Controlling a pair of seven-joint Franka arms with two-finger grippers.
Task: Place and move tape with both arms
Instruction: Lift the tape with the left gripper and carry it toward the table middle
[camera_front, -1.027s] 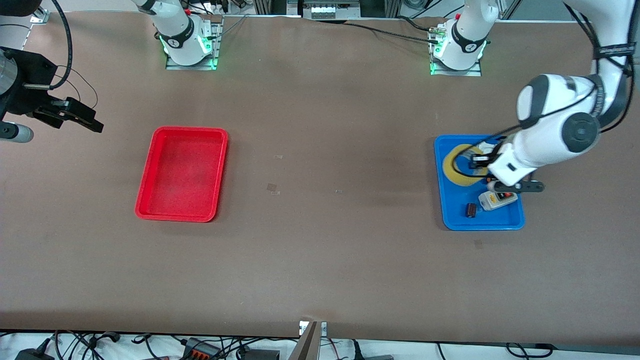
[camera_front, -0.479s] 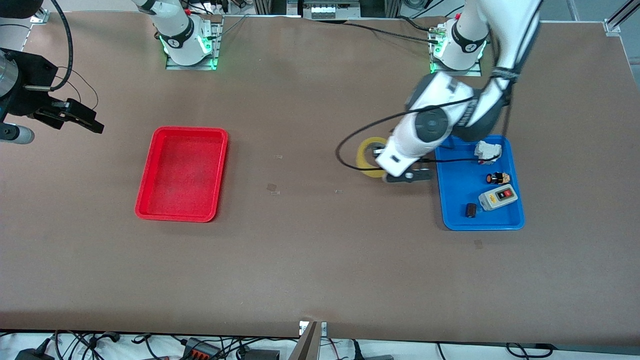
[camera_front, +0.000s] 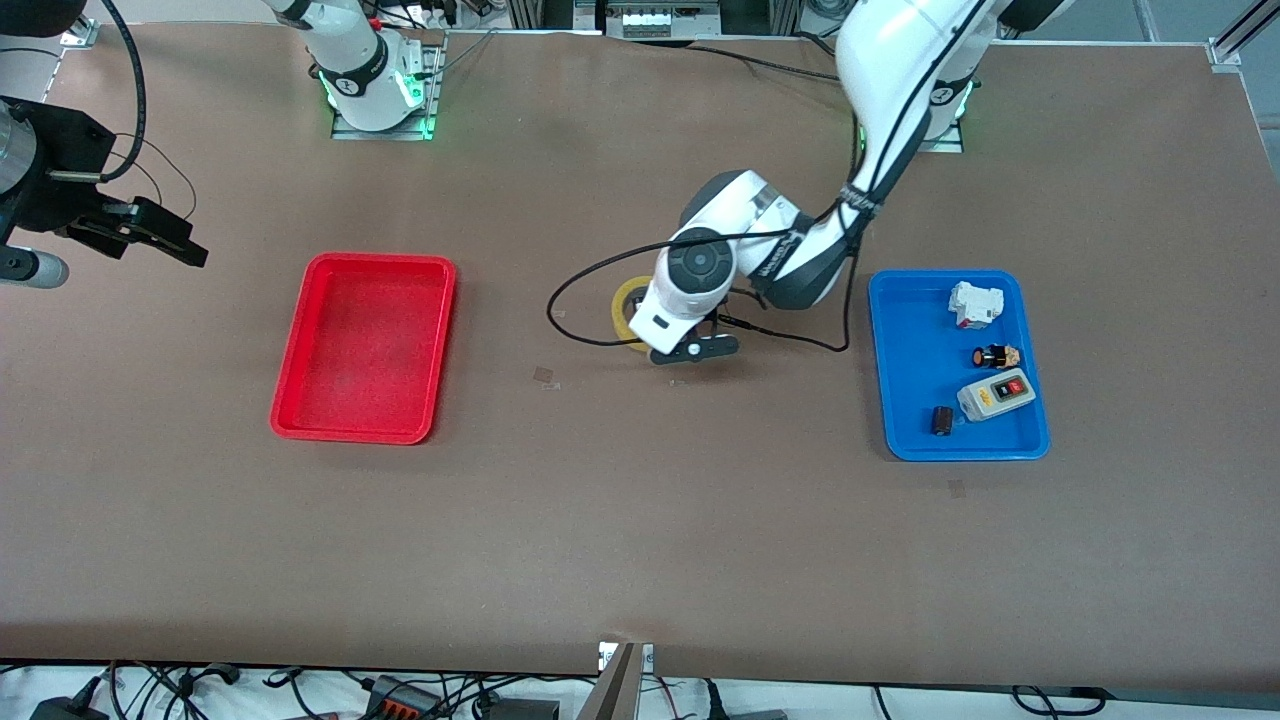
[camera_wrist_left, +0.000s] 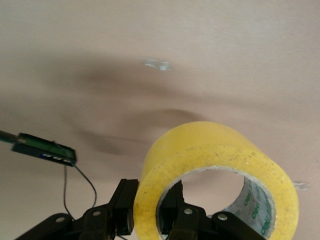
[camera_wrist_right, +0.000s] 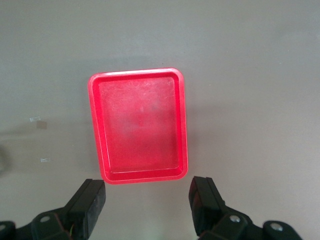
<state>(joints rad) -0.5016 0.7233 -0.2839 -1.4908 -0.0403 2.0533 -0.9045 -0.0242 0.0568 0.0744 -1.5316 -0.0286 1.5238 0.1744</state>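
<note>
The tape (camera_front: 629, 305) (camera_wrist_left: 210, 150) is hanging above its shadow on the tabletop. My left gripper needs to keep holding it and lower it about 5 cm before letting go, because it would fall if I opened now.
The tape (camera_front: 629, 305), a yellow ring-shaped roll, hangs in my left gripper (camera_front: 655, 325) over the bare middle of the table, between the two trays. In the left wrist view the left gripper (camera_wrist_left: 148, 212) is shut on the wall of the tape (camera_wrist_left: 210, 150), one finger outside the ring and one inside its hole. My right gripper (camera_front: 150, 235) waits open and empty, high up at the right arm's end of the table. In the right wrist view the right gripper (camera_wrist_right: 148, 205) hangs above the table beside the red tray (camera_wrist_right: 137, 125).
A red tray (camera_front: 365, 345) lies empty toward the right arm's end. A blue tray (camera_front: 920, 440) toward the left arm's end holds a grey switch box (camera_front: 994, 394), a white part (camera_front: 974, 303), a small black piece (camera_front: 941, 420) and a small figure (camera_front: 995, 356).
My left gripper has carried the tape out of the blue tray and across toward the table's middle. The right arm has not moved.
</note>
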